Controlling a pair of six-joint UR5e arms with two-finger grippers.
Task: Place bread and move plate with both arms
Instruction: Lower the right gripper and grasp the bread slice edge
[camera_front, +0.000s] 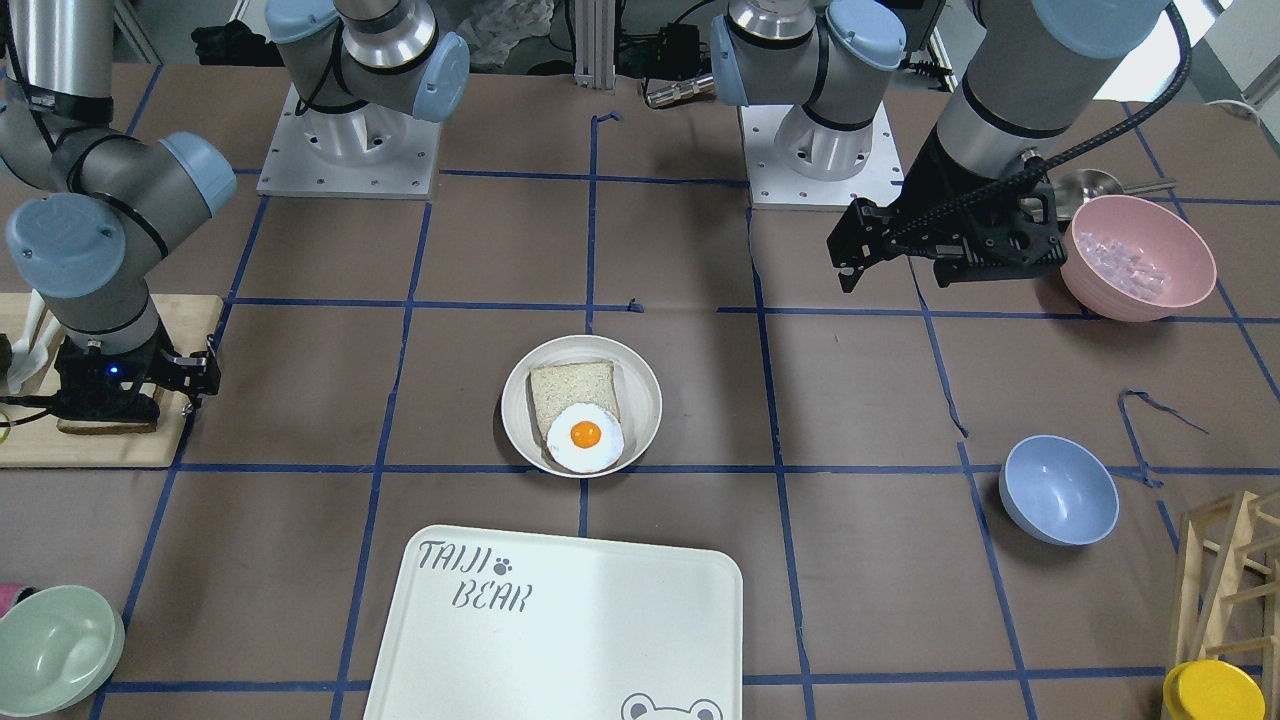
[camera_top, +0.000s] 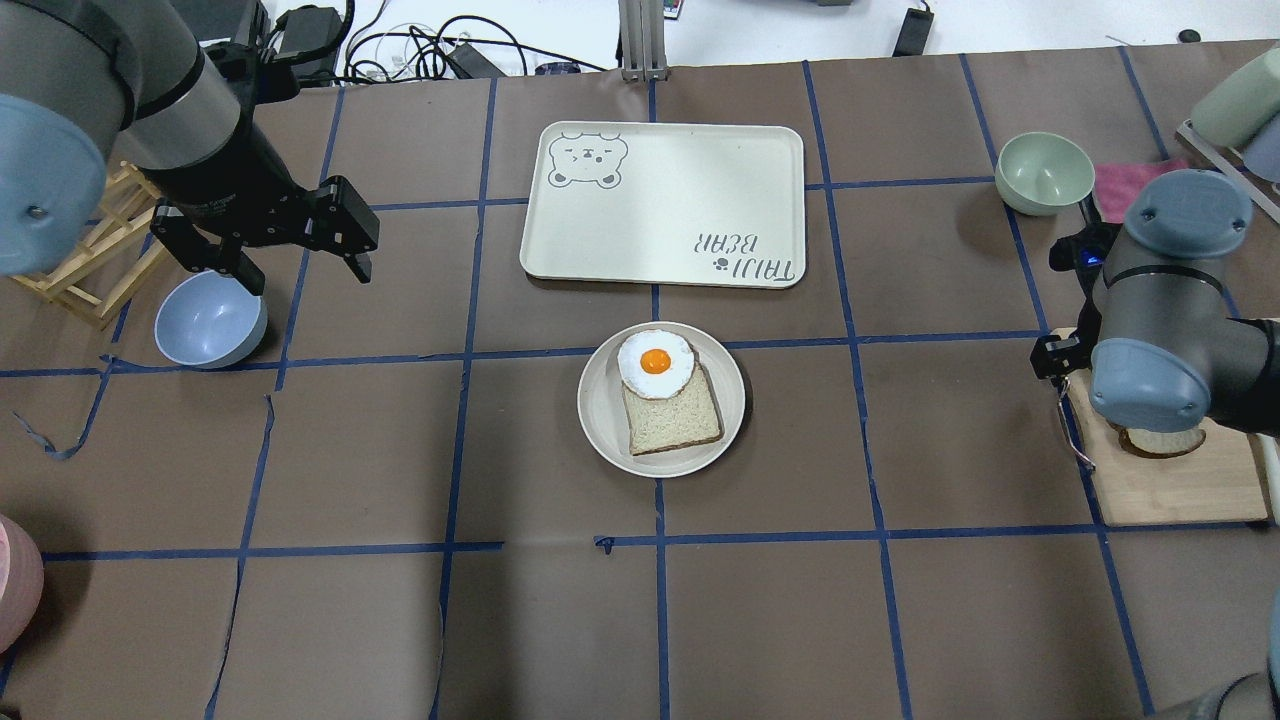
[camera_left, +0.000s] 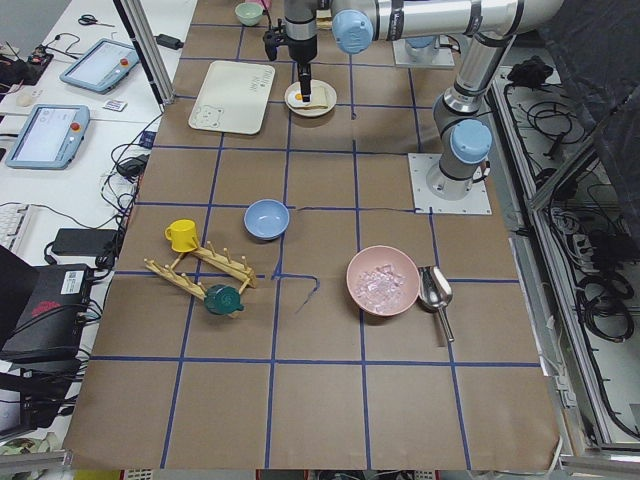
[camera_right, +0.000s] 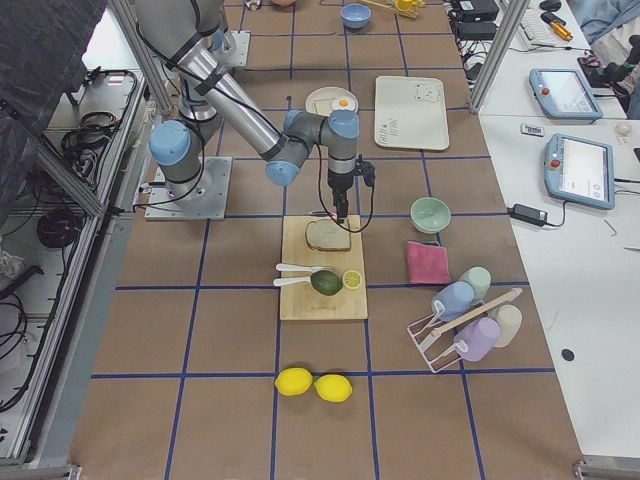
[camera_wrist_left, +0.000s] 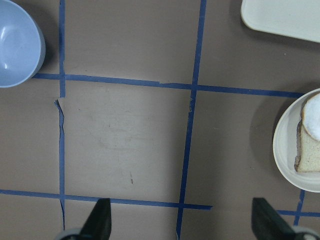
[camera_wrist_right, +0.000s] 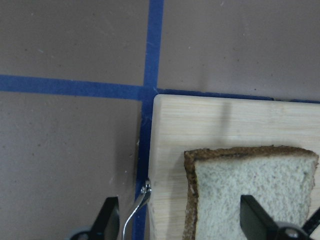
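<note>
My right gripper should grab the bread slice by its crust edge (camera_wrist_right: 191, 200) next, to put the bread on the plate.
The bread (camera_wrist_right: 250, 192), a dark-crusted slice, lies on a wooden cutting board (camera_wrist_right: 200, 120) at the table's right end; it also shows in the exterior right view (camera_right: 328, 236). My right gripper (camera_wrist_right: 181, 222) is open just above it. One finger is over the slice and the other is past the board's edge. The plate (camera_top: 600, 425) sits mid-table and holds a pale slice (camera_top: 675, 420) and a fried egg (camera_top: 655, 362). My left gripper (camera_top: 305, 272) is open and empty, high above the table near the blue bowl (camera_top: 210, 318), far left of the plate (camera_wrist_left: 285, 150).
The white TAIJI BEAR tray (camera_top: 665, 205) lies just beyond the plate. A green bowl (camera_top: 1045, 172) stands beyond the cutting board (camera_top: 1180, 490). A pink bowl (camera_front: 1135, 258) and a wooden rack (camera_top: 80, 260) are on the left side. A thin metal hook (camera_wrist_right: 137, 210) hangs at the board's edge.
</note>
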